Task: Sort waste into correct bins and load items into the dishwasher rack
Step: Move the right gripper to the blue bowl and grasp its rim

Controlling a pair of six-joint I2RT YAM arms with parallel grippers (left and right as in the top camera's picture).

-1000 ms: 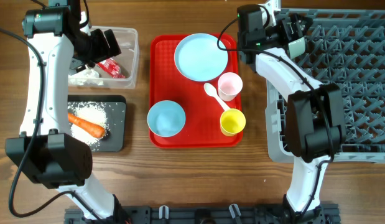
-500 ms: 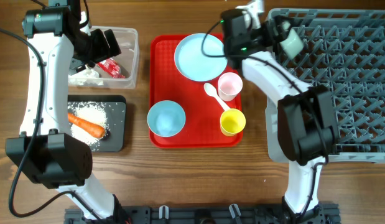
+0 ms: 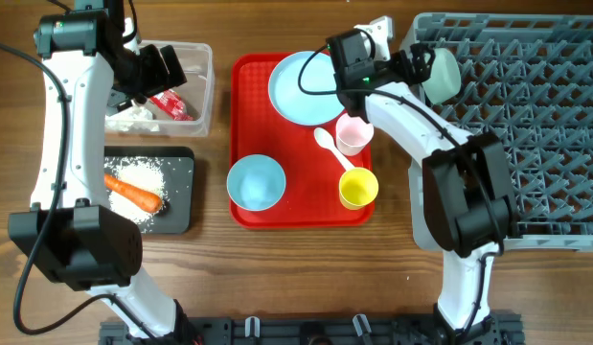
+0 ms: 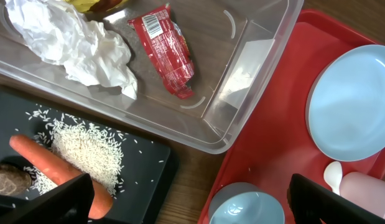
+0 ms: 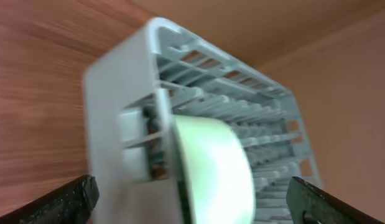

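I should next grab the red tray's second bowl by its rack-facing rim with my right gripper, to load it on edge in the rack [image 3: 526, 115].
A pale green bowl [image 3: 442, 75] stands on edge at the left edge of the grey dishwasher rack [image 3: 526, 115]; it also shows in the right wrist view [image 5: 211, 168]. My right gripper [image 3: 414, 63] is open just left of it, not touching. The plate [image 3: 310, 86], second bowl [image 3: 256, 182], pink cup [image 3: 354, 131], yellow cup [image 3: 358, 188] and spoon [image 3: 325, 141] lie on the red tray. My left gripper [image 3: 157, 72] is open and empty over the clear tub [image 3: 198, 57], which holds a red wrapper [image 4: 164, 46] and tissue [image 4: 68, 43]. The carrot [image 3: 133, 192] and rice [image 3: 143, 175] lie on the black tray [image 3: 181, 211].
The flat red tray [image 3: 243, 125] sits mid-table between the bins and the rack. A small brown lump [image 4: 9, 180] lies beside the carrot. Bare wooden table [image 3: 306, 278] runs along the front.
My right arm has swung left, away from the rack, and the bowl now stands at the rack's left edge. The left arm has not moved.
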